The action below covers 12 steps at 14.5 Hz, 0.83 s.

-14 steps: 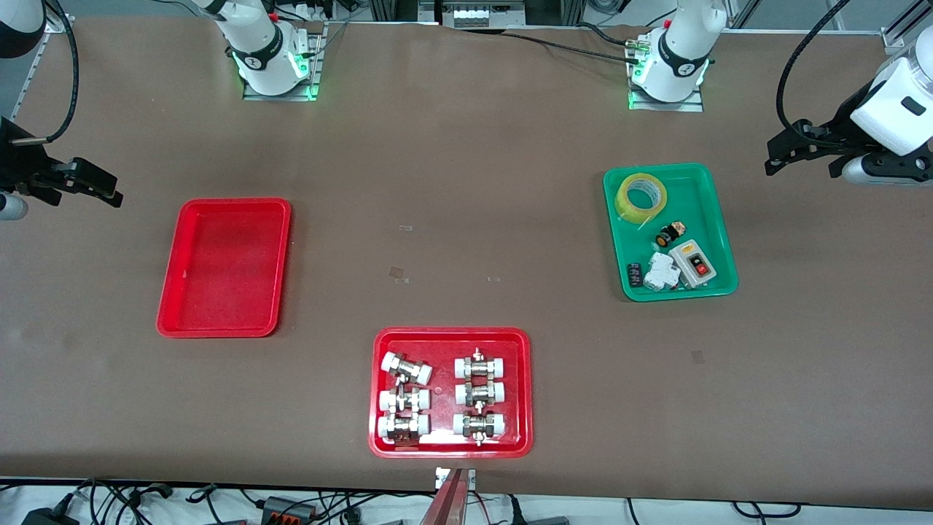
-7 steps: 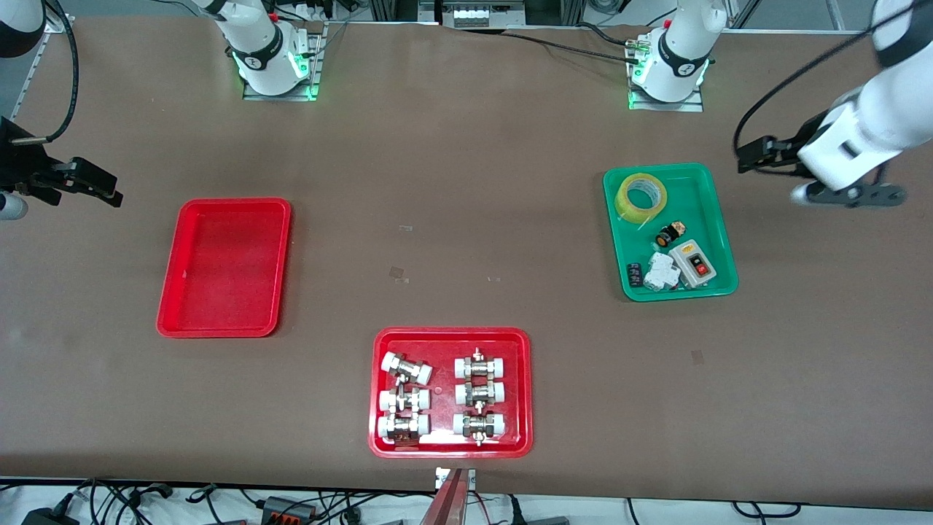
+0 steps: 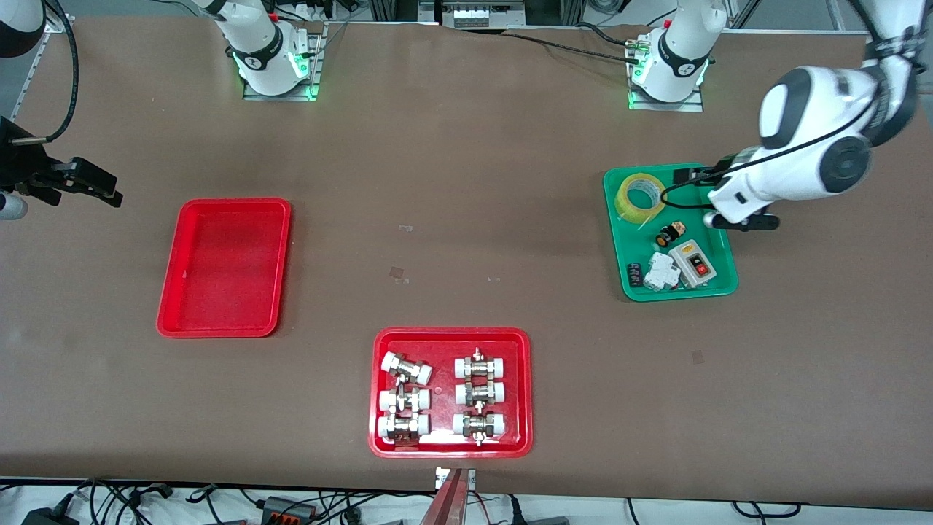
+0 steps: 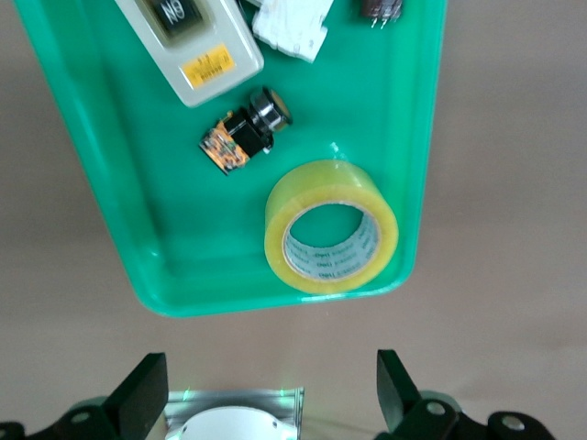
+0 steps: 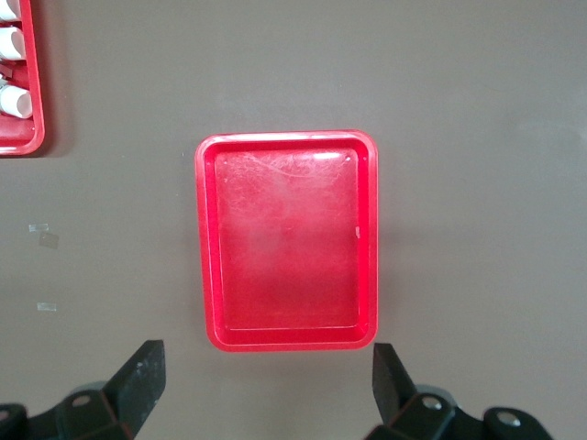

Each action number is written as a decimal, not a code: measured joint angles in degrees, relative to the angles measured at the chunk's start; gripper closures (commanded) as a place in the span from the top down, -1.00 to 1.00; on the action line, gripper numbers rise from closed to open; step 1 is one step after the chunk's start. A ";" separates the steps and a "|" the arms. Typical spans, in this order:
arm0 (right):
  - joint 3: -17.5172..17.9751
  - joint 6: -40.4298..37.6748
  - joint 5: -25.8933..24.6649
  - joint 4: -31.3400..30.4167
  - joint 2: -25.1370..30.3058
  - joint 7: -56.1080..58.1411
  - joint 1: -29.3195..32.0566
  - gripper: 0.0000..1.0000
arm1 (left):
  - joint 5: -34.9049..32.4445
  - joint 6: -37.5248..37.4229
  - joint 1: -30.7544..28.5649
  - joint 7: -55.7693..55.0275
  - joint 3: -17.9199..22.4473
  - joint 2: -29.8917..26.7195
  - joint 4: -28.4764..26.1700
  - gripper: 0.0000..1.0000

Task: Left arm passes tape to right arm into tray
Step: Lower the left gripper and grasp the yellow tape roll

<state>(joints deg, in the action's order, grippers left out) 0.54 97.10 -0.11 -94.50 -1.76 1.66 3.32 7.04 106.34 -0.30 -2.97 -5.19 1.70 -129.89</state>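
Next, the left gripper grabs the tape roll's ring wall [image 3: 644,179] and passes the tape across for the red tray [image 3: 224,267].
The tape [image 3: 640,198], a yellowish translucent roll, lies flat in a green tray [image 3: 641,242], at the tray's end nearest the arms' bases. My left gripper [image 3: 691,176] hangs open and empty over that end of the green tray, beside the tape. In the left wrist view the tape [image 4: 330,240] shows ahead of the open gripper [image 4: 271,399], apart from it. The plain red tray [image 3: 224,267] lies empty toward the right arm's end. My right gripper [image 3: 91,186] waits open and empty in the air off that end; its wrist view shows the tray [image 5: 286,243] ahead of the gripper [image 5: 266,385].
The green tray [image 4: 165,211] also holds a black-and-orange button [image 3: 668,234], a grey switch box [image 3: 692,262] and a white part [image 3: 660,273]. A red tray with white-capped metal fittings [image 3: 450,337] lies nearest the front camera, mid-table.
My left arm has swung in from its end of the table to over the green tray beside the tape. The right arm has not moved.
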 measured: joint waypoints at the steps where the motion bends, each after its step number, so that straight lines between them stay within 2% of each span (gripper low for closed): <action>1: 0.05 0.00 0.00 0.08 0.01 0.01 -0.02 1.00 | 0.11 2.39 0.04 -0.10 -0.25 0.23 -2.34 1.00; 5: 0.16 0.00 0.00 0.09 0.01 0.06 -0.07 1.00 | 0.78 11.68 0.15 -0.14 -0.39 3.25 -9.07 1.00; 9: 0.15 0.00 -0.01 0.09 0.01 0.07 -0.04 1.00 | 1.26 17.09 0.15 -0.20 -0.39 8.27 -10.00 1.00; 10: 0.15 0.00 -0.01 0.09 0.01 0.07 -0.04 1.00 | 1.70 17.81 0.15 -0.21 -0.39 9.15 -10.01 0.87; 12: 0.15 -0.03 -0.01 0.09 0.01 0.07 -0.03 1.00 | 2.52 18.58 0.15 -0.22 -0.40 10.33 -10.02 0.37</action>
<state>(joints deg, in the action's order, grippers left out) 0.69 97.07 -0.13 -94.41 -1.76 1.73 3.29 9.55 124.92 -0.15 -3.18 -5.59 12.03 -139.91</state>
